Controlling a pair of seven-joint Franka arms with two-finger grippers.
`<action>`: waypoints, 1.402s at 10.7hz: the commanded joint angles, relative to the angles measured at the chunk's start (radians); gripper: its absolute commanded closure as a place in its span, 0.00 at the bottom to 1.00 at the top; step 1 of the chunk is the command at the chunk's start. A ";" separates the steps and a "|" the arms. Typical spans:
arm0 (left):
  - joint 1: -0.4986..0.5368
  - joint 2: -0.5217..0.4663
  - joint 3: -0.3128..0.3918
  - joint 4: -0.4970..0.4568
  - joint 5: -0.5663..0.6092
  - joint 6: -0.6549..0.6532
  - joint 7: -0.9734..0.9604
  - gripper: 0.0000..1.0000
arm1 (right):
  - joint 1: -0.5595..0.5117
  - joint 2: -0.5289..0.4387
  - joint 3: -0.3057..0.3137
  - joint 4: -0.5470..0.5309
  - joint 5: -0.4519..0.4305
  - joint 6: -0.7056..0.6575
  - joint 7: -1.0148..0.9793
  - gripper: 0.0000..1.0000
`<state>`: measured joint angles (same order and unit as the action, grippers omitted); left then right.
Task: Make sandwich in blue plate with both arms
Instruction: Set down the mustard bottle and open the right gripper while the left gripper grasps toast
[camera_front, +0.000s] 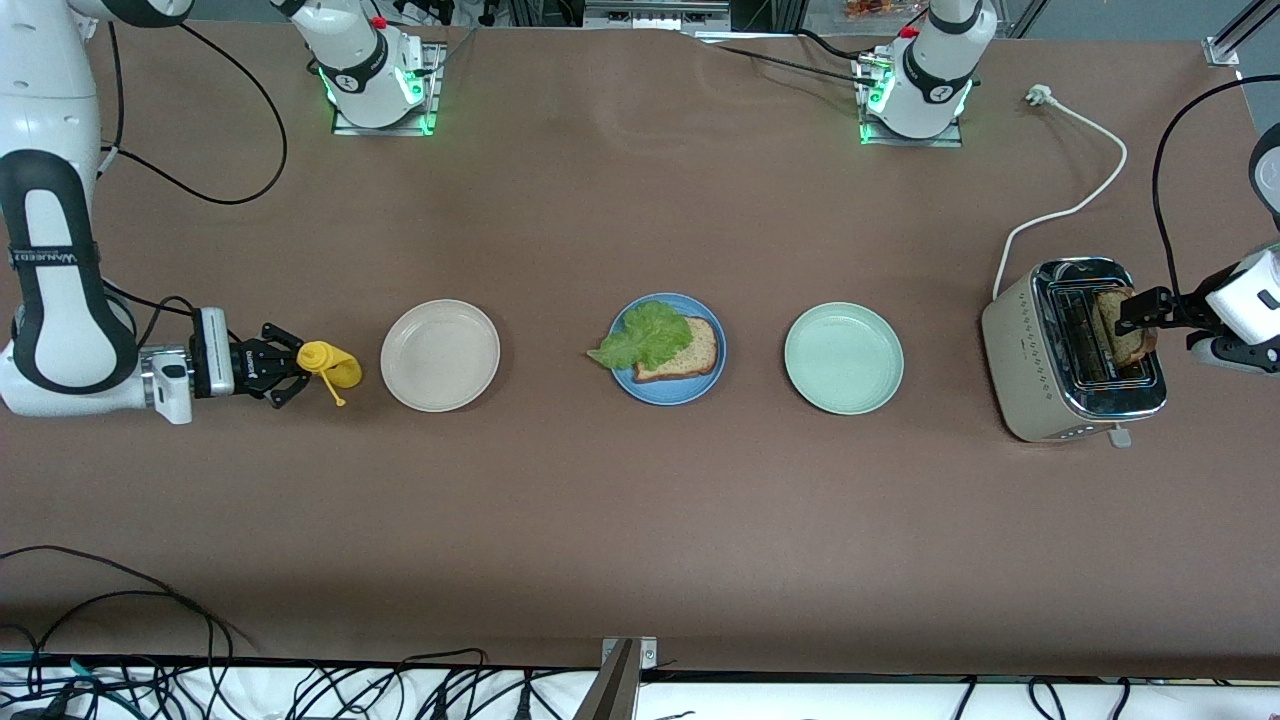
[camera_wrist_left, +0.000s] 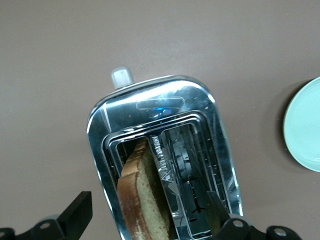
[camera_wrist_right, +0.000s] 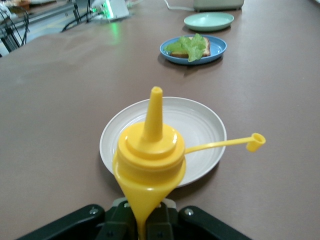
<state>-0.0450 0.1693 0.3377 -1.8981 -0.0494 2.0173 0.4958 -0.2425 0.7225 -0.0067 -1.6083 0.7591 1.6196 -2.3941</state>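
Note:
My left gripper's fingers are above the bread slice (camera_wrist_left: 142, 195) in the toaster slot (camera_wrist_left: 127, 150) and would miss if closed now. They should lower first, then close on it.
The blue plate (camera_front: 665, 396) (camera_wrist_right: 218, 48) sits mid-table and carries one brown bread slice (camera_front: 692, 356) with a ruffled lettuce leaf (camera_front: 650, 335) (camera_wrist_right: 191, 46) on top. A second bread slice (camera_front: 1128, 338) (camera_wrist_left: 142, 197) stands in a slot of the toaster (camera_front: 1040, 340) (camera_wrist_left: 150, 105). My left gripper (camera_front: 1138, 322) (camera_wrist_left: 149, 212) hovers over that slot, open, one finger on each side of the slice without touching it. My right gripper (camera_front: 285, 372) (camera_wrist_right: 142, 222) is shut on a yellow squeeze bottle (camera_front: 335, 366) (camera_wrist_right: 150, 160), held upright beside the beige-white plate (camera_front: 440, 398) (camera_wrist_right: 210, 120), nozzle up.
A pale green plate (camera_front: 843, 400) (camera_wrist_right: 208, 21) (camera_wrist_left: 305, 125) lies between the blue plate and the toaster. The bottle's cap (camera_wrist_right: 255, 142) hangs open on its tether. The toaster's white cord (camera_front: 1085, 195) runs toward the left arm's base. Cables hang along the table's near edge.

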 joint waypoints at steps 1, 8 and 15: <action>-0.003 0.006 0.037 -0.015 -0.036 0.024 0.046 0.00 | -0.027 0.047 0.016 0.002 0.057 -0.035 -0.053 0.95; -0.001 0.015 0.057 -0.036 -0.061 0.032 0.061 0.00 | -0.054 0.064 0.013 0.047 0.046 -0.107 0.028 0.00; -0.001 0.012 0.072 -0.070 -0.087 0.032 0.061 0.97 | -0.054 0.048 -0.032 0.206 -0.070 -0.269 0.534 0.00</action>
<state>-0.0442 0.1826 0.3974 -1.9576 -0.0877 2.0371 0.5198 -0.2864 0.7766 -0.0229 -1.4850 0.7442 1.4598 -2.0600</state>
